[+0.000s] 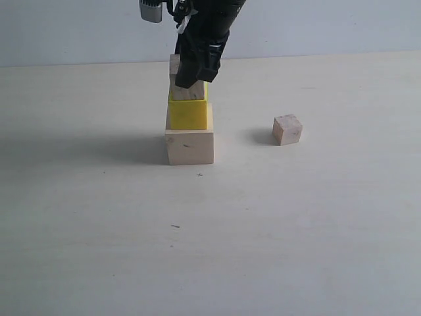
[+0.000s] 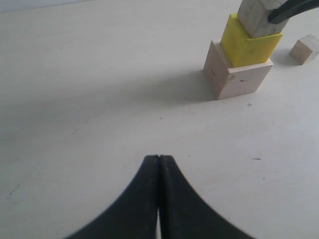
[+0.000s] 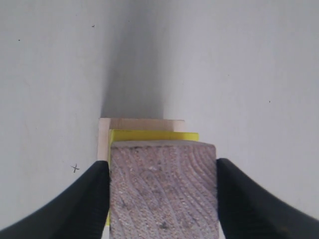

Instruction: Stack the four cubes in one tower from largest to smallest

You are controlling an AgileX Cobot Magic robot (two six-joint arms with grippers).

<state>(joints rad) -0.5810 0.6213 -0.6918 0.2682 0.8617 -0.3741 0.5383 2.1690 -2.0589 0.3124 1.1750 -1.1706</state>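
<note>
My right gripper will release the wood cube, which would stay up, since the wood cube's lower edge (image 1: 187, 98) sits on the yellow cube (image 1: 189, 113) in the exterior view.
The tower stands mid-table. Its base is the largest pale cube (image 1: 189, 146) (image 2: 239, 79), with the yellow cube (image 1: 189, 113) (image 3: 149, 135) on top. My right gripper (image 1: 192, 78) (image 3: 162, 163) reaches down from above and is shut on the medium grainy wood cube (image 1: 179, 84) (image 3: 163, 194), a black finger pressed on each side. That cube rests on or barely above the yellow one; I cannot tell which. The smallest pale cube (image 1: 287, 129) (image 2: 305, 49) lies alone to the right. My left gripper (image 2: 158, 158) is shut on nothing, high over bare table, well apart from the tower.
The pale tabletop (image 1: 296, 230) stretches all around the tower and runs back to a light blue wall (image 1: 329, 26). A dark shadow falls left of the tower. Small marks dot the table in front.
</note>
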